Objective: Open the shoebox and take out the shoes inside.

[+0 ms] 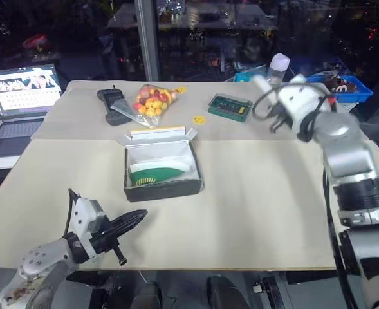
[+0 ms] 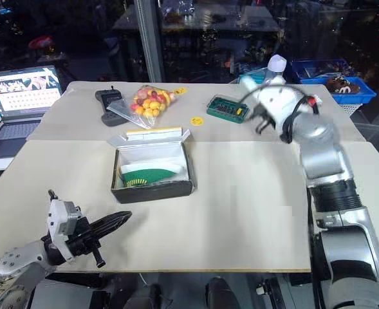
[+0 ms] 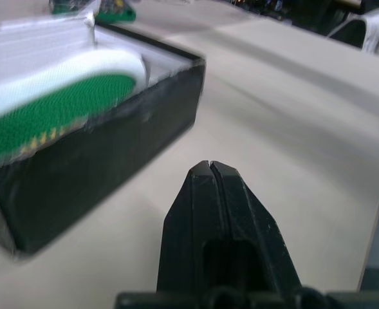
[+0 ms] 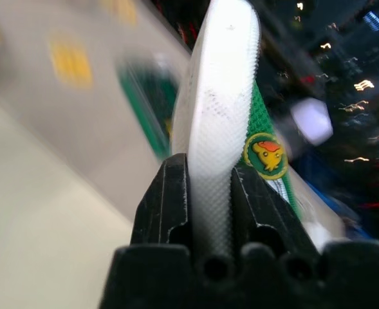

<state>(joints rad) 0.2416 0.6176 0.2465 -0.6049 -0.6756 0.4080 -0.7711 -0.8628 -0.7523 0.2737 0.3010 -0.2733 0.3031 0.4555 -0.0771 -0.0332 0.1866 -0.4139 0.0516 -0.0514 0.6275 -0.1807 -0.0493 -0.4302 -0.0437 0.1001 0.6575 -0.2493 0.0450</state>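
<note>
The white sole (image 4: 220, 109) is still above the tabletop in the right wrist view, so my right gripper needs to keep holding the shoe until it is down on the tabletop.
The shoebox (image 1: 162, 168) stands open in the middle of the table, its lid folded back with the white inside showing. One green shoe (image 1: 156, 174) lies inside it, and it appears again as the shoe (image 3: 60, 109) in the left wrist view. My right gripper (image 4: 210, 170) is raised over the table's back right, shut on the other shoe (image 4: 218, 84), which has a white sole, a green upper and a yellow duck badge. My left gripper (image 1: 134, 219) is shut and empty, low near the table's front edge, in front and to the left of the box.
Behind the box lie a bag of coloured balls (image 1: 152, 100), a black device (image 1: 112, 104), a yellow disc (image 1: 199, 119) and a green circuit board (image 1: 231, 107). A laptop (image 1: 22, 93) sits at the far left. A blue basket (image 1: 347, 87) and a white bottle (image 1: 278, 64) stand at the back right.
</note>
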